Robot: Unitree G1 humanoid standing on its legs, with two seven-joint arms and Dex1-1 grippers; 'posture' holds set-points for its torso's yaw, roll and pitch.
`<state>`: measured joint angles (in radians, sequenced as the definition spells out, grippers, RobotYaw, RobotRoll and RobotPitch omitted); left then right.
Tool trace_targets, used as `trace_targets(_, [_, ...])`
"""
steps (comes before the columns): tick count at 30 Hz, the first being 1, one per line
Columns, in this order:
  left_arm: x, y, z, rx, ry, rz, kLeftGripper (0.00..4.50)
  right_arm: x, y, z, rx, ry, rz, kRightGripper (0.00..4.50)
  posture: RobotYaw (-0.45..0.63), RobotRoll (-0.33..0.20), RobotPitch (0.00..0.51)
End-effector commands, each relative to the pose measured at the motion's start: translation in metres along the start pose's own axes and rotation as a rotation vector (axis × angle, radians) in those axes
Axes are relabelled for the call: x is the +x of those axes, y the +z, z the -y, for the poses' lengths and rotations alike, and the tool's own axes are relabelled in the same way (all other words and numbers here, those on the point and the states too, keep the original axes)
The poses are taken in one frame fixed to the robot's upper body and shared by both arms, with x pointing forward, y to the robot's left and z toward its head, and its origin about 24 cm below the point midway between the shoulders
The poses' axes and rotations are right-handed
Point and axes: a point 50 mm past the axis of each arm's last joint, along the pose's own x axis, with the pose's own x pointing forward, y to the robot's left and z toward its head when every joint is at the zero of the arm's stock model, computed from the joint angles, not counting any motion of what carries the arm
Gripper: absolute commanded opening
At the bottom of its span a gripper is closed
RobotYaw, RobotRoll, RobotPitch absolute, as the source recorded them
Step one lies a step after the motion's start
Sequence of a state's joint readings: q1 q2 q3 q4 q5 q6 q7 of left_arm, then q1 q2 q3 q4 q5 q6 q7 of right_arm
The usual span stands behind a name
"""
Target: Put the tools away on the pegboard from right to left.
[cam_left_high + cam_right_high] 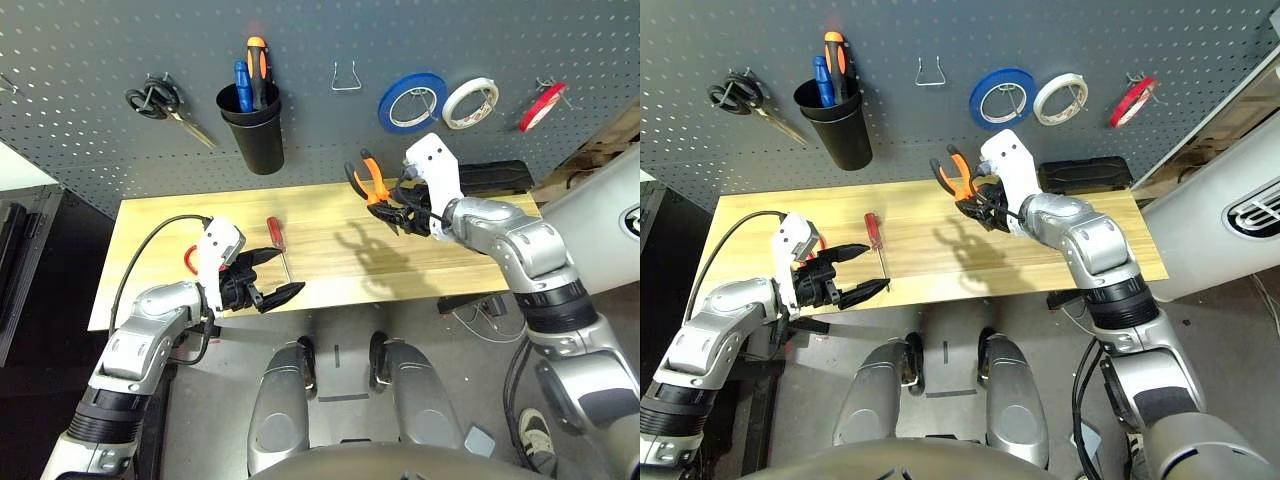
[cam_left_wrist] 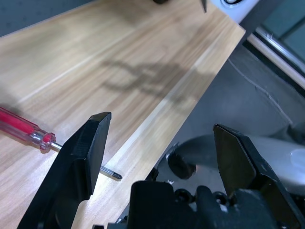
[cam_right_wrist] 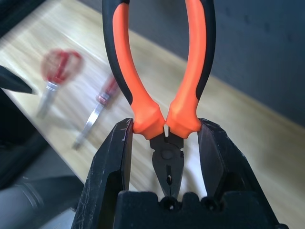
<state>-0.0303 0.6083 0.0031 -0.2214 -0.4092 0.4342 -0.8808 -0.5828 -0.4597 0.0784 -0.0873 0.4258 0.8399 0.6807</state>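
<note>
My left gripper is to grip the screwdriver next near its middle, by the handle's collar [image 1: 281, 247], because a thick handle sits on a long thin shaft [image 1: 287, 266].
My right gripper [image 3: 167, 157] is shut on the orange-and-black pliers [image 1: 368, 178], gripping them near the pivot. It holds them in the air over the back of the wooden table [image 1: 450, 270], handles pointing at the pegboard [image 1: 330, 30]. The thin red tape ring [image 1: 541, 106] hangs on a hook at the board's far right. A small red-handled screwdriver [image 1: 276, 240] lies on the table's left half. Just left of its tip, my left gripper [image 1: 280, 272] stands open at the front edge, holding nothing. The red-handled scissors [image 3: 59, 71] lie left of the screwdriver, mostly hidden behind my left wrist.
On the pegboard hang black-handled scissors [image 1: 150, 100], a black cup [image 1: 252, 125] holding two screwdrivers, a bare wire hook [image 1: 347, 77], a blue tape roll [image 1: 412, 101] and a white one [image 1: 470, 103]. A black box [image 1: 495, 175] sits at the table's back right.
</note>
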Motion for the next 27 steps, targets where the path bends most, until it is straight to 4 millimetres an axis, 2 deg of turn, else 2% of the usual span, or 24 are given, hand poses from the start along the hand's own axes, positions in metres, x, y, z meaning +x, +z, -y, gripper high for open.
trace_targets(1, [-0.004,0.012,0.008,-0.02,-0.029,0.077,4.5,-0.018,0.031,-0.003,-0.04,0.135,0.126,2.13,-0.01,0.0,0.134])
trace_targets(4, [-0.008,0.022,0.009,0.002,-0.037,0.105,4.5,-0.025,0.045,-0.001,-0.056,0.192,0.163,2.13,-0.01,0.0,0.128])
trace_targets(7, [-0.009,0.034,0.007,0.021,-0.038,0.135,4.5,-0.028,0.058,0.004,-0.076,0.208,0.199,2.13,-0.01,0.0,0.143])
trace_targets(15, [-0.012,0.067,0.002,0.078,-0.002,0.27,4.5,-0.03,0.082,0.017,-0.102,0.156,0.322,2.13,0.0,0.0,0.129])
trace_targets(22, [-0.02,0.081,-0.006,0.104,0.032,0.32,4.5,-0.026,0.102,0.022,-0.104,0.095,0.439,2.13,0.0,0.0,0.128])
trace_targets(27, [-0.027,0.085,-0.014,0.115,0.066,0.326,4.5,-0.015,0.113,0.023,-0.107,0.059,0.513,2.13,0.0,0.0,0.128])
